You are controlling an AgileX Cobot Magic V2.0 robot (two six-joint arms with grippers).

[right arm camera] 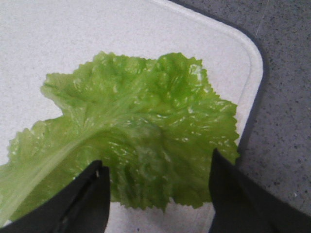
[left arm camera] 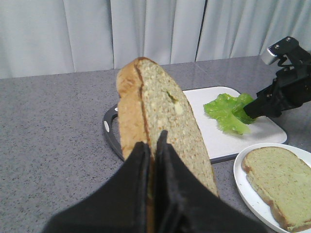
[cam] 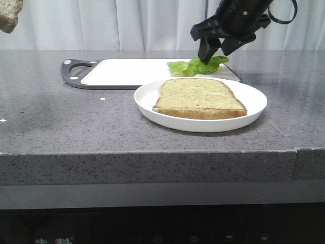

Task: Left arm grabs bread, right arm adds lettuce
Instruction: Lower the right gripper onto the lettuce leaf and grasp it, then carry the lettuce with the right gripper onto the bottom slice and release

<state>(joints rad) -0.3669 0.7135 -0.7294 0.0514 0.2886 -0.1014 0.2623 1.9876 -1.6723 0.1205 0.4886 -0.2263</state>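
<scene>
I need to close my right gripper. Closing now would hold the lettuce. My fingers are on both sides of the lettuce's ruffled end point(cam: 217, 60).
My left gripper point(left arm camera: 151, 141) is shut on the bread point(left arm camera: 160, 107), a thick slice held up on edge in the air; its corner shows at the top left of the front view point(cam: 9, 15). The lettuce point(cam: 195, 66) lies on the right end of the white cutting board point(cam: 127, 71). My right gripper point(cam: 216, 51) is open just above it. In the right wrist view the lettuce point(right arm camera: 141, 131) lies flat, its ruffled end between the two spread fingers of the right gripper point(right arm camera: 158, 170), which do not touch it. It also shows in the left wrist view point(left arm camera: 228, 110).
A white plate point(cam: 144, 96) stands in front of the board and holds a second, flatter bread slice point(cam: 198, 96). The board's dark handle point(cam: 76, 71) points left. The grey counter's front edge point(cam: 152, 152) is near the camera. White curtains hang behind.
</scene>
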